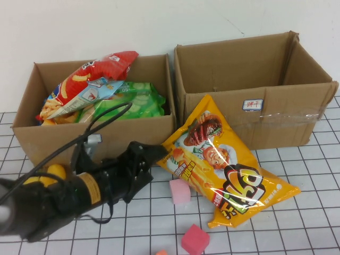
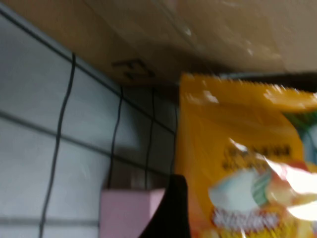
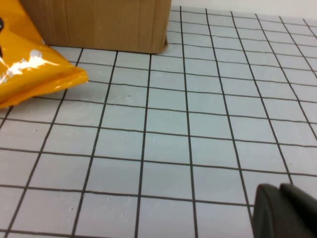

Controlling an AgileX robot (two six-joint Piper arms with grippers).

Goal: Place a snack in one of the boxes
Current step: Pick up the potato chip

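My left gripper should pick up the snack bag by its thin side edge next, because the bag leans against the right box and is puffed wide in its middle.
An orange snack bag lies flat on the gridded table in front of the two cardboard boxes, its top corner leaning on the right box. My left gripper is open at the bag's left edge, close to the left box. In the left wrist view one dark finger stands beside the bag, which fills the space between the jaws. My right gripper is shut and empty, well up over bare table, away from the bag's corner. It is out of the high view.
The left box holds a red chip bag and a green bag. The right box looks empty. A pink foam cube lies next to the left gripper and a red cube lies nearer the front edge.
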